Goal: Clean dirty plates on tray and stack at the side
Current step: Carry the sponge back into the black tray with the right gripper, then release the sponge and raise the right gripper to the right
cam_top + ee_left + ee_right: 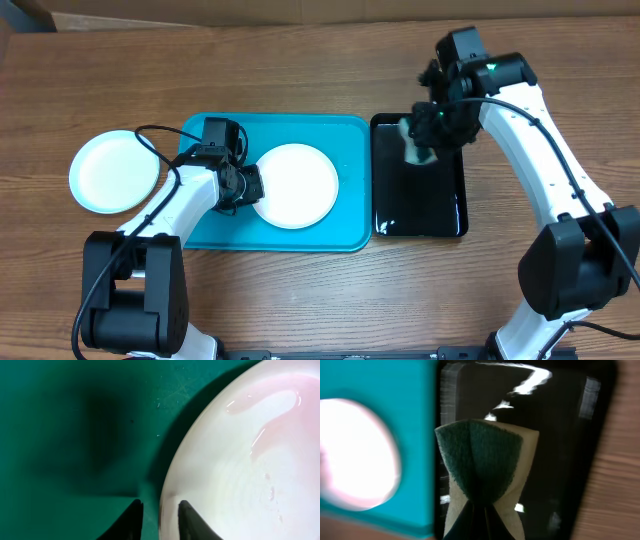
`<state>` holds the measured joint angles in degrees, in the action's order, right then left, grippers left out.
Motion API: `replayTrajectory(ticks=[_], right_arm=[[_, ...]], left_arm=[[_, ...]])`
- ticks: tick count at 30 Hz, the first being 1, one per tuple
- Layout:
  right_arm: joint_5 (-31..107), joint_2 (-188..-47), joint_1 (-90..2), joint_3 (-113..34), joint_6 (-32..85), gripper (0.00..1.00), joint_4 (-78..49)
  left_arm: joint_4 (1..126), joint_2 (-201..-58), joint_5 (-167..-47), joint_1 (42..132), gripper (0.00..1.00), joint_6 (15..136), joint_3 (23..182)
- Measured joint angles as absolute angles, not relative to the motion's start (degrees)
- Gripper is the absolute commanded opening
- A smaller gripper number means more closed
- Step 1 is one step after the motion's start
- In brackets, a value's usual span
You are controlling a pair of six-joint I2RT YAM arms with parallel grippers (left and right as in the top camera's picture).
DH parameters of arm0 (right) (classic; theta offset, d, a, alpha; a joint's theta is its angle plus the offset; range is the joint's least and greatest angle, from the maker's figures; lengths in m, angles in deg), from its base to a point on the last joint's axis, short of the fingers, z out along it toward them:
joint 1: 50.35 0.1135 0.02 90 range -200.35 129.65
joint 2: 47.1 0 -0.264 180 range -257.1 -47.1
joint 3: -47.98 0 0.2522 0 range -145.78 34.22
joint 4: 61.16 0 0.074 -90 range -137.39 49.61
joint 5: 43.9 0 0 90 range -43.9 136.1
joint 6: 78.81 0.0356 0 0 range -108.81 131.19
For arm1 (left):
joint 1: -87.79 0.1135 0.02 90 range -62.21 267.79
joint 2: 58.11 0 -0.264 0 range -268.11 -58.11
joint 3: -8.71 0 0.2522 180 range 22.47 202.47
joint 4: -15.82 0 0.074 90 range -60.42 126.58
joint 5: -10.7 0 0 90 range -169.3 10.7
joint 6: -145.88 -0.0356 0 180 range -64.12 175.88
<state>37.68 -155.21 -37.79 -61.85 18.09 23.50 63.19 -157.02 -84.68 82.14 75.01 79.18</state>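
Observation:
The pale plate still has to go onto the other plate at the side, so my left gripper needs to grab the plate next by its rim away from the black tray.
One pale plate (296, 186) lies flat on the teal tray (340, 135). A thin pink watery smear shows on the plate (240, 460) in the left wrist view. My left gripper (252, 186) is at its left rim. The jaws (159, 504) stand slightly open astride the rim, one fingertip (134, 510) over the tray (75, 435) and the other over the plate, with a sliver of tray showing beside the rim. A second plate (113, 171), white, rests on the table left of the tray. My right gripper (428, 135) is shut on a green-faced sponge (480, 455).
The sponge hangs over the glossy black tray (420, 205), which sits just right of the teal tray. In the right wrist view the black tray (565, 435) has wet streaks, and the plate (355, 455) and teal tray (415, 410) lie to its left. Bare wood surrounds both trays.

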Motion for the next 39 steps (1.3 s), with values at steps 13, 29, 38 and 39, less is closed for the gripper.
replayTrajectory(ticks=[13, 29, 38, 39], right_arm=[[45.09, -155.50, -38.31, -39.65, 20.88, 0.04, 0.05], [43.32, -155.61, -38.47, -47.30, 25.91, 0.62, 8.90], [42.99, -155.58, -43.30, -60.21, 26.20, 0.77, 12.92], [42.95, -155.58, -44.39, -60.21, 26.20, 0.77, 13.25]], left_arm=[[63.19, -157.02, -84.81, 82.14, 0.32, 74.92, 79.10], [63.36, -157.02, -84.81, 82.14, 0.32, 74.95, 79.10], [63.73, -157.04, -84.81, 81.07, 0.32, 74.97, 79.07], [63.69, -157.15, -84.81, 80.77, 0.31, 74.97, 79.07]])
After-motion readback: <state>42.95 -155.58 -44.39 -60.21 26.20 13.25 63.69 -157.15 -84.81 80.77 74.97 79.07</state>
